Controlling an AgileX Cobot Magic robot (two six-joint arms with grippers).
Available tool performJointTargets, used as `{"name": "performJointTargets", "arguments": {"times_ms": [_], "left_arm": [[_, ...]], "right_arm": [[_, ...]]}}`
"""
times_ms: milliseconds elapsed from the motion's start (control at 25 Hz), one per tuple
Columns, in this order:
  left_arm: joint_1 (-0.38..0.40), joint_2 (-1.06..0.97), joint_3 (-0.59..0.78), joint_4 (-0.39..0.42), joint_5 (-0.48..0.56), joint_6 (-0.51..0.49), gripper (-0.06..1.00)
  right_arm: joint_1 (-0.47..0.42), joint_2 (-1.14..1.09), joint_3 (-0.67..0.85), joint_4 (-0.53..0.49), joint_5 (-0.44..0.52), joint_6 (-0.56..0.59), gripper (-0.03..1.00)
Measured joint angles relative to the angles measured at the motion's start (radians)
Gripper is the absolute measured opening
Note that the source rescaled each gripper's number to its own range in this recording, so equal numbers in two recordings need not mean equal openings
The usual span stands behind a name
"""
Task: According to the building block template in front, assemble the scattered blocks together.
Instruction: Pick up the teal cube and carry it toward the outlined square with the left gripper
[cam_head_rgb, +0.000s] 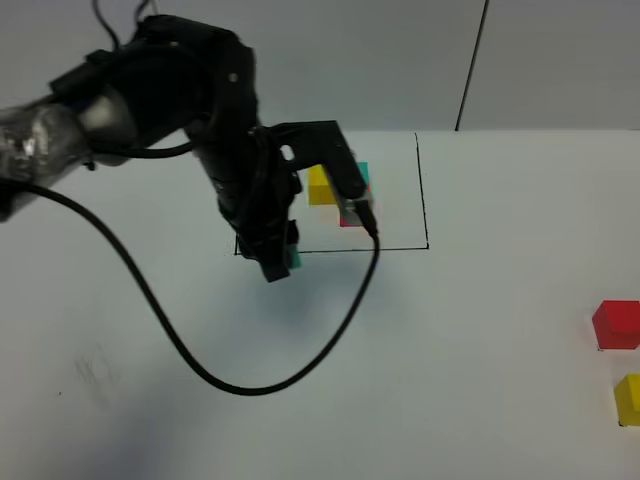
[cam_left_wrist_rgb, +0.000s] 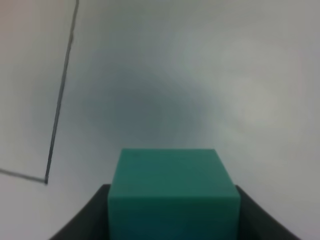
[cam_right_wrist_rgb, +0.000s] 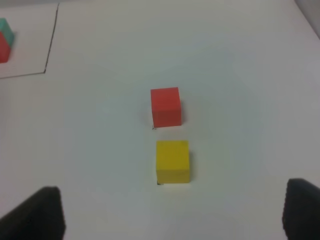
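Observation:
The teal cube hangs above the white table, near the drawn rectangle's corner, so my left gripper must stay closed for now. It should first lower the cube about 11 cm and carry it about 8 cm to the right, then let go of it on the table.
My left gripper (cam_head_rgb: 279, 264) is shut on the teal cube (cam_head_rgb: 294, 259) and holds it over the near left corner of the black drawn rectangle (cam_head_rgb: 424, 190). In the left wrist view the teal cube (cam_left_wrist_rgb: 172, 192) sits between the dark fingers (cam_left_wrist_rgb: 87, 217). The template (cam_head_rgb: 340, 192) of joined yellow, teal and red cubes lies inside the rectangle, partly hidden by the arm. The red cube (cam_head_rgb: 616, 325) and the yellow cube (cam_head_rgb: 628, 398) lie at the table's far right. My right gripper (cam_right_wrist_rgb: 172, 212) is open above the table, well away from the yellow cube (cam_right_wrist_rgb: 173, 161) and the red cube (cam_right_wrist_rgb: 165, 107).
A black cable (cam_head_rgb: 200, 365) hangs from the left arm and loops over the table in front of the rectangle. The white table (cam_head_rgb: 470, 350) stretches bare between the rectangle and the two cubes on the right.

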Motion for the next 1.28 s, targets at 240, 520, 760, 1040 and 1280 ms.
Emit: {"name": "performJointTargets", "arguments": {"times_ms": [240, 520, 760, 1040, 1280], "left_arm": [[-0.099, 0.188, -0.184, 0.001, 0.025, 0.014, 0.00], [-0.126, 0.315, -0.226, 0.000, 0.027, 0.049, 0.00], [-0.126, 0.346, -0.227, -0.010, 0.020, 0.097, 0.00], [-0.131, 0.348, -0.227, -0.031, -0.075, 0.118, 0.00], [-0.131, 0.367, -0.229, -0.023, -0.076, 0.118, 0.00]], "right_arm": [[0.000, 0.000, 0.000, 0.000, 0.000, 0.000, 0.86], [0.000, 0.000, 0.000, 0.000, 0.000, 0.000, 0.86], [0.000, 0.000, 0.000, 0.000, 0.000, 0.000, 0.86], [0.000, 0.000, 0.000, 0.000, 0.000, 0.000, 0.86], [0.000, 0.000, 0.000, 0.000, 0.000, 0.000, 0.86]]}}
